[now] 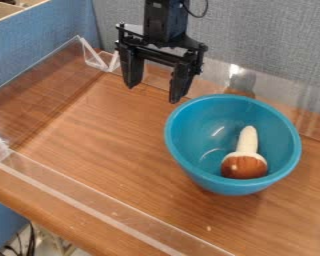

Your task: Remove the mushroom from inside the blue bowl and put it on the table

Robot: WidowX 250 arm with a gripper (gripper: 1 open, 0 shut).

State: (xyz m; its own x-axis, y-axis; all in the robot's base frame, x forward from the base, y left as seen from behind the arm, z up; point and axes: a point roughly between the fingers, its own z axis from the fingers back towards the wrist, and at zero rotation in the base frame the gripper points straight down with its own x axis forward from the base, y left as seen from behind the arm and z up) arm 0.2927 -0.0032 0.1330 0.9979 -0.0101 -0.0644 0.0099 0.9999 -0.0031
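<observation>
My gripper should grab the mushroom by its pale stem (248, 140) next. I will then lift the mushroom out of the blue bowl (196, 135) and onto the table.
The mushroom (246, 157) lies on its side inside the blue bowl (196, 135), reddish-brown cap toward the front, pale stem pointing back. The bowl sits on the right part of the wooden table (96, 130). My gripper (159, 88) hangs pointing down behind and to the left of the bowl, above the tabletop. Its black fingers (133, 70) stand apart, open, with nothing between them. It touches neither bowl nor mushroom.
Low clear acrylic walls (69, 185) edge the table at front, left and back. A blue partition (43, 40) stands behind the left side. Bare wood stretches across the left and middle of the table.
</observation>
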